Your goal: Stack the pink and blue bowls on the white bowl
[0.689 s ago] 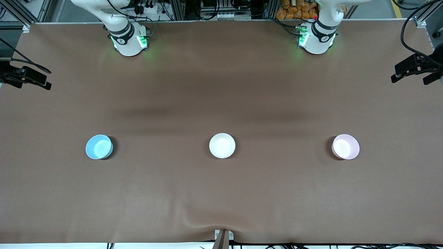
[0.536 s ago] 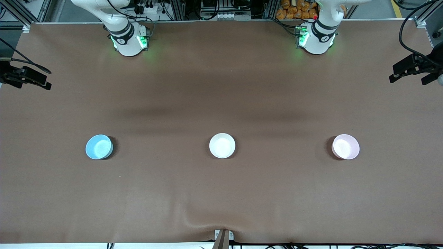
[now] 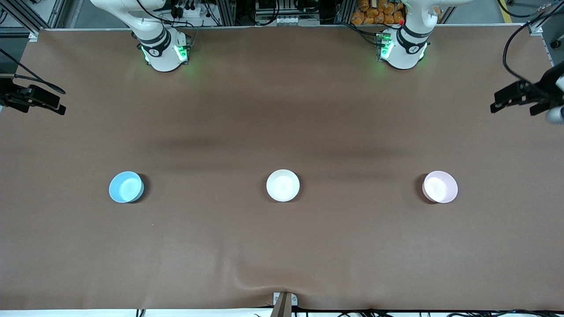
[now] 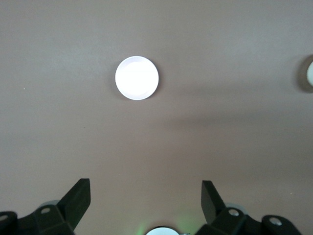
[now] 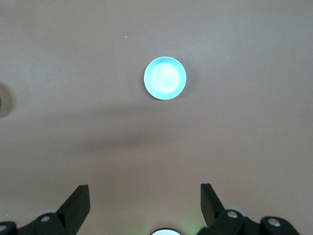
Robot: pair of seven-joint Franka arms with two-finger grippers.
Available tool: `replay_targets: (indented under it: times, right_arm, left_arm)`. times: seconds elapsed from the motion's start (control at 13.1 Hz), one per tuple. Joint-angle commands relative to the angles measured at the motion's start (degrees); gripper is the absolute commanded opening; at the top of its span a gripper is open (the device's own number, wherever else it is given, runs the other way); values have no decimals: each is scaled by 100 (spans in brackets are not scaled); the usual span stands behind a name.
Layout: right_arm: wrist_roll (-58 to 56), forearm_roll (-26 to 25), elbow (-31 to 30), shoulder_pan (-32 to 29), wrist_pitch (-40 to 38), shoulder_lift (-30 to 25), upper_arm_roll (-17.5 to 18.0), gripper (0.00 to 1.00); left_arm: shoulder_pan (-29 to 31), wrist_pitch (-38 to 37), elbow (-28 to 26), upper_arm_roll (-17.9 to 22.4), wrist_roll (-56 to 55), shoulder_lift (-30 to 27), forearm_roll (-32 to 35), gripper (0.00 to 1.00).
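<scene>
My left gripper should next stack the pink bowl on the white bowl (image 3: 283, 185), so it should grab the pink bowl by its rim (image 3: 439, 171).
Three small bowls stand in a row on the brown table. The white bowl (image 3: 283, 185) is in the middle. The light blue bowl (image 3: 126, 187) is toward the right arm's end, the pale pink bowl (image 3: 439, 186) toward the left arm's end. My left gripper (image 3: 513, 108) hangs open and empty over the table edge at its own end. In the left wrist view (image 4: 145, 188) the pink bowl (image 4: 137, 78) looks washed out and lies well ahead of the gripper. My right gripper (image 3: 61, 101) is open and empty at its end; its wrist view (image 5: 145, 191) shows the blue bowl (image 5: 165, 78).
The brown table cover (image 3: 282, 246) has a wrinkle near the front edge. The arm bases (image 3: 164, 53) (image 3: 403, 50) stand along the back edge. A sliver of the white bowl (image 4: 309, 73) shows at the edge of the left wrist view.
My left gripper has shifted a little inward over the table from its end. The right arm and the three bowls have not moved.
</scene>
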Motion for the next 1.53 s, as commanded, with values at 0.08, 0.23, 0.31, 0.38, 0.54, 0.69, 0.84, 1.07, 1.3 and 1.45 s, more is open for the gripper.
replay_targets:
  times: [0.08, 0.23, 0.31, 0.38, 0.54, 0.69, 0.84, 1.07, 1.3, 1.45]
  right_arm:
    - [89, 101, -20, -21, 37, 6, 5, 100]
    - [89, 101, -20, -21, 37, 6, 5, 100]
    - [89, 101, -11, -21, 37, 6, 5, 100]
    - [89, 109, -11, -21, 45, 6, 5, 100]
    - [98, 110, -11, -12, 37, 6, 5, 100]
    - [98, 110, -20, -12, 45, 15, 5, 100]
    - [98, 110, -20, -12, 45, 15, 5, 100]
    - [98, 110, -20, -12, 45, 32, 5, 100]
    - [98, 110, -20, -4, 45, 32, 5, 100]
    - [98, 110, -29, -4, 37, 32, 5, 100]
  left_arm:
    - [398, 798, -33, 33, 847, 1016, 69, 100]
    - [442, 1623, -217, 33, 1023, 1508, 78, 100]
    - [521, 2045, -366, 33, 1398, 1676, 26, 100]
    - [635, 2440, -559, 16, 1646, 1834, -10, 100]
    - [653, 3109, -937, 7, 1735, 2028, -176, 100]
    - [662, 3734, -1184, -2, 1806, 2265, -221, 100]
    - [662, 4104, -1185, -28, 2017, 2582, -221, 99]
    - [662, 4281, -1185, -28, 2140, 2881, -510, 85]
    - [671, 4570, -1193, -37, 2281, 3031, -537, 68]
    - [662, 4843, -1255, -28, 2491, 3163, -581, 61]
